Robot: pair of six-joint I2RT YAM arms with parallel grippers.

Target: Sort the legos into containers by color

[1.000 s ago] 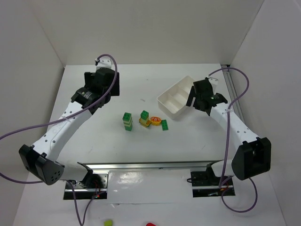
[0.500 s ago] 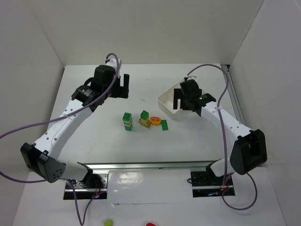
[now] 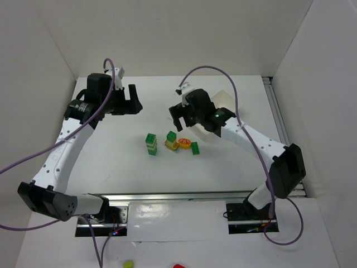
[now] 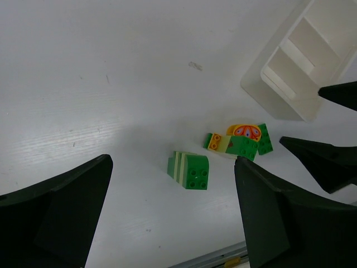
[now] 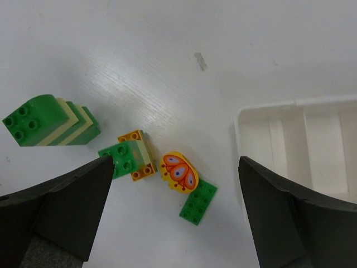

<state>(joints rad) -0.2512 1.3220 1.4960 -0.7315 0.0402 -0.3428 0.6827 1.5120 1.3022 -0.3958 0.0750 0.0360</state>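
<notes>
My right gripper grabs the stack by its top green brick [image 3: 171, 136] [image 5: 123, 158] next, since that leaves the yellow one below free to pull apart for sorting.
Several legos lie mid-table: a green and pale-yellow stack [image 3: 150, 143], a green brick on a yellow one [image 3: 171, 140], a yellow piece with red marking [image 3: 184, 143] and a flat green plate [image 3: 195, 148]. The white divided tray [image 3: 223, 100] stands at the back right, partly hidden by my right arm. My left gripper [image 3: 131, 101] is open and empty, high and back-left of the bricks. My right gripper [image 3: 179, 116] is open and empty, hovering just behind the cluster. The right wrist view shows the marked piece [image 5: 179, 172] and the green plate [image 5: 199, 201] between its fingers.
The left wrist view shows the stack [image 4: 189, 170], the cluster [image 4: 240, 142], the tray [image 4: 295, 67] and my right gripper's fingertips [image 4: 321, 159] at the right edge. A metal rail [image 3: 173, 196] runs along the near edge. White walls enclose the table.
My right gripper has swung left from the tray to above the brick cluster. My left gripper has pulled back and to the left. The bricks have not moved.
</notes>
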